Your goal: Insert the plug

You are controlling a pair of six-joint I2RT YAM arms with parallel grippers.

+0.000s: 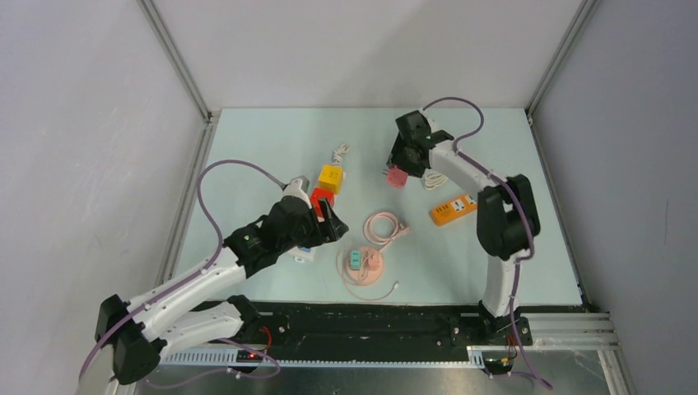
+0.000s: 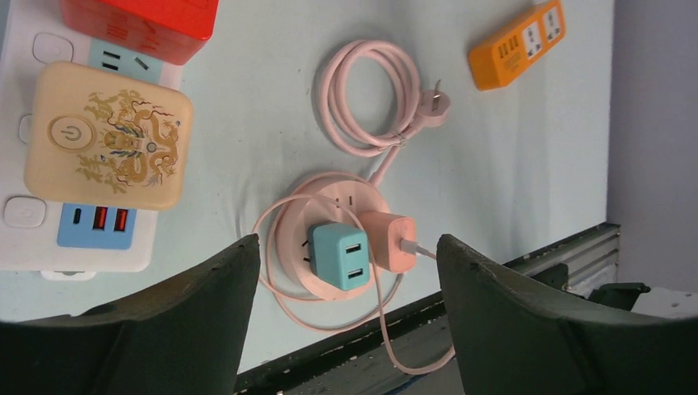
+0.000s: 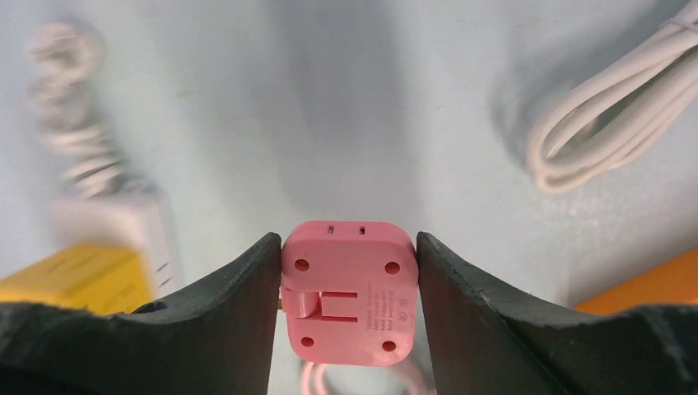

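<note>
I will next grab the pink cube plug adapter [image 3: 347, 290] by the flat sides of its body near the prongs with my left gripper, so the other end of its body stays free for my right gripper to regrip and insert.
My right gripper [image 1: 401, 169] is shut on a pink cube plug adapter [image 3: 347, 290], held above the table at the back middle; it shows pink in the top view [image 1: 397, 177]. Its folding prongs point left. My left gripper [image 2: 347, 271] is open and empty, hovering over the white power strip [image 2: 33, 222] at front left. That strip carries a red cube [image 2: 140, 25] and a cream dragon-print adapter [image 2: 107, 136]. A round pink socket [image 2: 333, 247] holds a teal charger [image 2: 339, 255] and a pink charger [image 2: 388, 240].
An orange power strip [image 1: 453, 209] lies right of centre. A coiled pink cable [image 1: 384, 226] lies mid-table, a coiled white cable [image 3: 609, 123] under the right arm. A yellow cube [image 1: 331, 178] with a white cord sits behind the red cube [image 1: 321, 198].
</note>
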